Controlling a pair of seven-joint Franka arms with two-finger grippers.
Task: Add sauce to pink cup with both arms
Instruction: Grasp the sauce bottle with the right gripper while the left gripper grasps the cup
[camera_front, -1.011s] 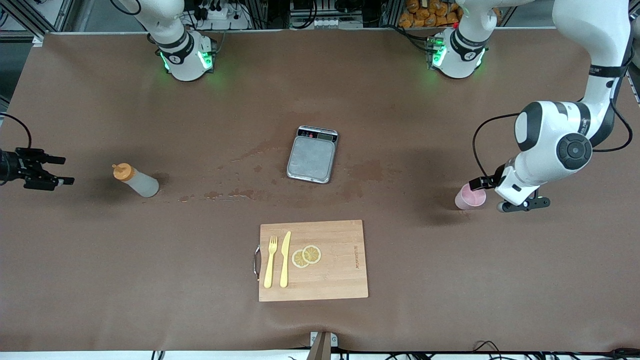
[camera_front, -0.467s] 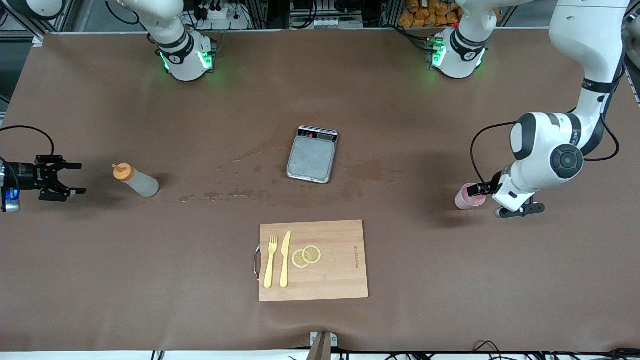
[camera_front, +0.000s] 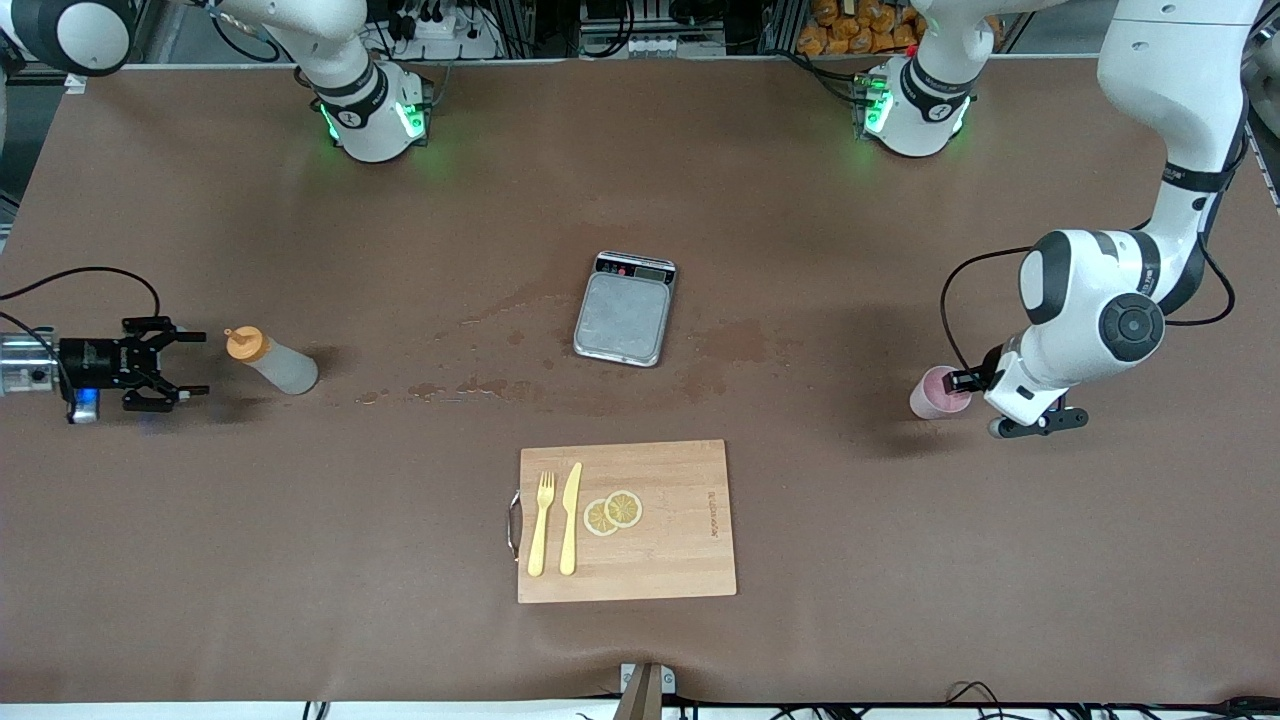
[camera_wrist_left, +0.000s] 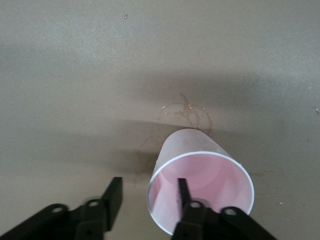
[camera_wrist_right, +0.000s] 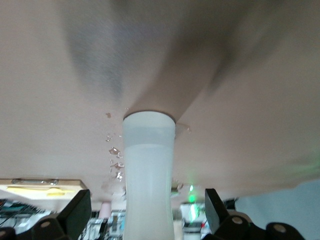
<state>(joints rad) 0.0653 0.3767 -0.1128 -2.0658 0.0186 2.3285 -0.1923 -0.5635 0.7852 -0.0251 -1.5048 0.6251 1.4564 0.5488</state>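
Note:
My right gripper needs to grab the sauce bottle by its whitish body (camera_front: 283, 364) next. Then the sauce bottle's orange cap (camera_front: 247, 344) stays free to pour sauce into the pink cup.
The sauce bottle (camera_front: 272, 362), whitish with an orange cap, stands on the table near the right arm's end. My right gripper (camera_front: 195, 365) is open, level with the bottle, its fingertips just short of the cap. In the right wrist view the bottle (camera_wrist_right: 148, 165) rises between the spread fingers (camera_wrist_right: 78, 206) of the gripper (camera_wrist_right: 146, 206). The pink cup (camera_front: 938, 393) stands near the left arm's end. My left gripper (camera_front: 959, 382) is closing on the cup's rim. In the left wrist view one finger (camera_wrist_left: 183, 187) is inside the cup (camera_wrist_left: 210, 175) and the other is outside; the gripper (camera_wrist_left: 148, 192) straddles the wall.
A grey scale (camera_front: 625, 310) sits mid-table, with wet stains (camera_front: 470, 388) on the brown cloth beside it. A wooden cutting board (camera_front: 680, 540) with a yellow fork (camera_front: 541, 522), a knife (camera_front: 570, 517) and lemon slices (camera_front: 612, 511) lies nearer the front camera.
My right gripper has moved in from the table's end toward the sauce bottle. My left gripper has shifted slightly closer onto the cup's rim. The bottle and the cup have not moved.

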